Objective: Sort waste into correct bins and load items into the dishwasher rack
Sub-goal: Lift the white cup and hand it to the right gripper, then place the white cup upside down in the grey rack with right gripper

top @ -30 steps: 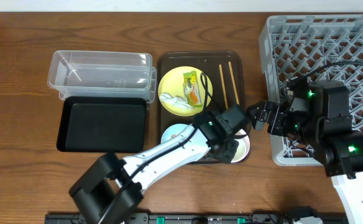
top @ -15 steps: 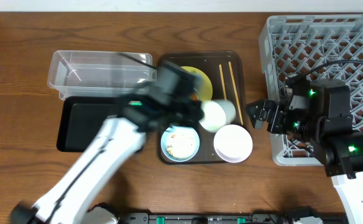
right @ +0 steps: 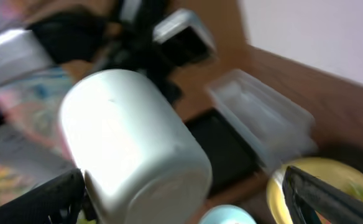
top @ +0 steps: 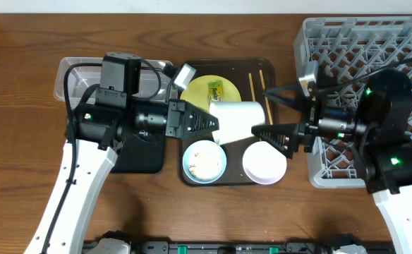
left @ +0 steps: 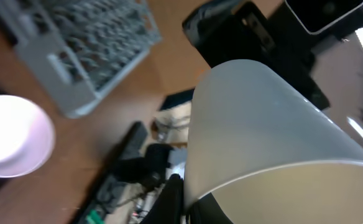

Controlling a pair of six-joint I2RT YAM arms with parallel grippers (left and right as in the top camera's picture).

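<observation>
My right gripper should grab the small white cup (top: 238, 120) around its base next. The opening of the cup stays free, so it can go into the rack first.
My left gripper (top: 209, 121) is shut on the small white cup (top: 238, 120) and holds it on its side above the brown tray, base towards the right arm. The cup fills the lower right of the left wrist view (left: 262, 118). My right gripper (top: 271, 114) is open wide, its two fingers on either side of the cup's base (right: 138, 143). The yellow plate (top: 199, 95) carries the green-and-orange wrapper (top: 216, 89). The light blue bowl (top: 204, 160) holds rice scraps. The white bowl (top: 264, 162) and two chopsticks (top: 250, 83) lie on the tray. The grey rack (top: 361, 49) stands at the right.
The clear tub (top: 114, 74) stands at the back left, with the black tray (top: 139, 155) in front of it, partly under my left arm. The brown serving tray (top: 185, 70) sits in the middle. The right arm hangs over the rack's near-left corner.
My left gripper has lifted the cup off the tray and drawn back left, turning the cup sideways. My right gripper has opened wide and moved up to the cup's base.
</observation>
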